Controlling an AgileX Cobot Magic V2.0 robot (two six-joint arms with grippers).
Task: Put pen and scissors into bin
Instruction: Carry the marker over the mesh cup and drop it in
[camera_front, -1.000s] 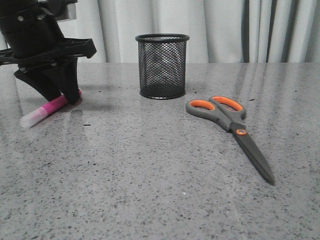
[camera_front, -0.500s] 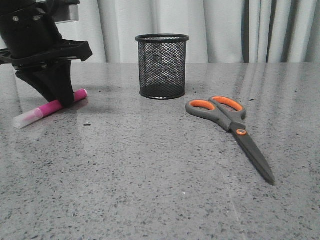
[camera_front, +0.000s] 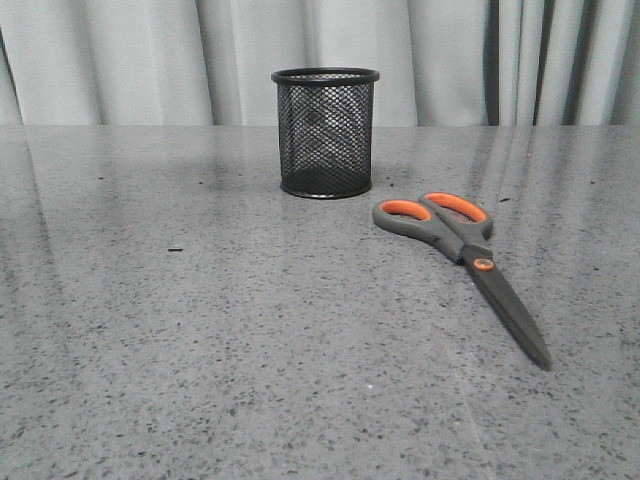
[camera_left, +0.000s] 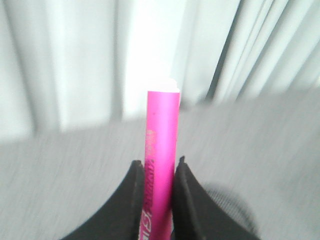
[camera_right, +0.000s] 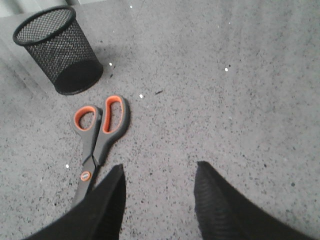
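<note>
The magenta pen still hangs beside the bin, so it is too early to open. My left gripper should bring the pen about 13 cm across, over the mesh bin (camera_front: 325, 132), and lower it about 9 cm first.
The magenta pen (camera_left: 161, 145) stands between the black fingers of my left gripper (camera_left: 159, 167), which is shut on it; its whitish cap end points toward the curtain, and the view is blurred. Neither the pen nor the left gripper shows in the front view. The black mesh bin (camera_front: 325, 132) stands upright at the back centre of the table, also seen as the bin (camera_right: 57, 50) in the right wrist view. The grey and orange scissors (camera_front: 462, 255) lie flat to its right, blades toward the front. My right gripper (camera_right: 159, 172) hangs open above the table beside the scissors (camera_right: 97, 135).
A grey speckled stone table (camera_front: 250, 340) carries everything. A pale curtain (camera_front: 150, 50) hangs behind its far edge. A small dark speck (camera_front: 175, 247) lies on the table's left half.
My left gripper has lifted the pen off the table's left side and gone out of the front view. The scissors and bin have not moved.
</note>
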